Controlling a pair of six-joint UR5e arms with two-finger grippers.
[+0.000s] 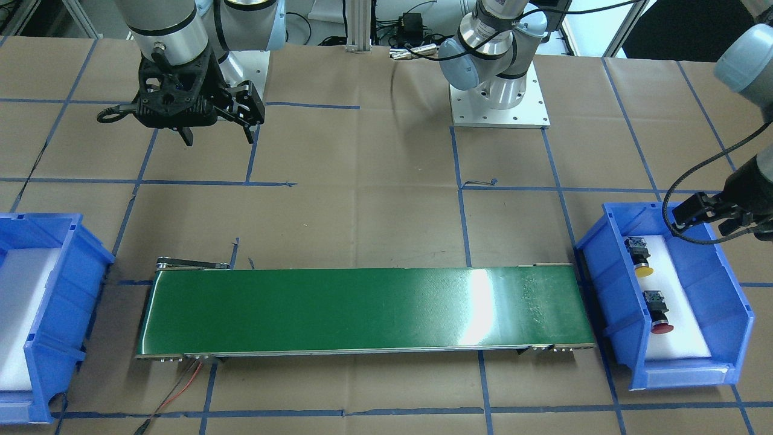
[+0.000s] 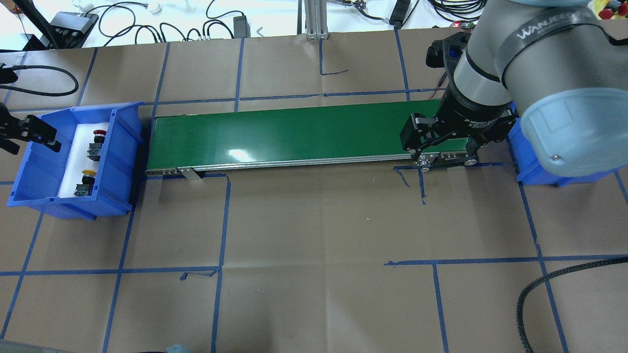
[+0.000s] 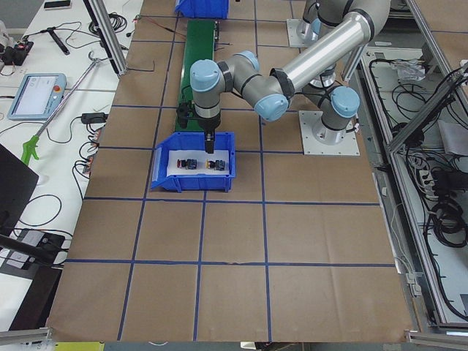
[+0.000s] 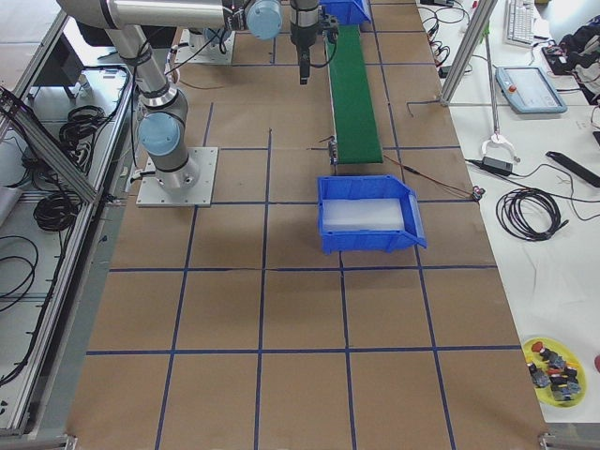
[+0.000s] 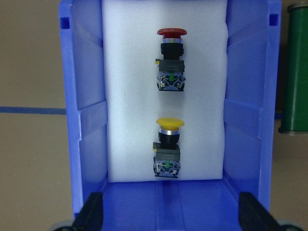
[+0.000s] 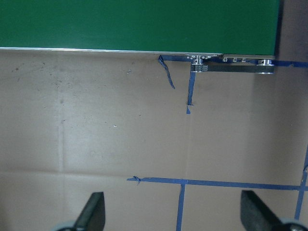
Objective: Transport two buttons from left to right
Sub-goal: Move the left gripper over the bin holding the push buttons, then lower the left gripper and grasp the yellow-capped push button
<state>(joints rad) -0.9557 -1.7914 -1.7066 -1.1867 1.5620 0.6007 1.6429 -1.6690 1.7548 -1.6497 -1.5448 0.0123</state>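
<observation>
The yellow cap (image 1: 643, 271) is round and domed. My left gripper should therefore grab the yellow button by its square black body (image 1: 638, 253) next, which has flat facing sides.
Two buttons lie on white foam in the blue left bin (image 5: 250, 96): a red-capped button (image 5: 171, 60) at the far end and a yellow-capped button (image 5: 168, 149) nearer my wrist. They also show as the red button (image 1: 658, 314) and the yellow button (image 1: 641, 260). My left gripper (image 5: 171, 216) hovers open over the bin's end wall, holding nothing, its fingers (image 5: 91, 211) wide apart. My right gripper (image 6: 173, 211) is open and holds nothing above the brown paper, beside the green belt's right end.
A green conveyor belt (image 2: 294, 132) runs between the two bins. The right blue bin (image 4: 367, 214) holds only white foam. Blue tape lines cross the brown table cover. Cables lie beyond the table's far edge, and a small plate of spare parts (image 4: 553, 367) sits at the right end.
</observation>
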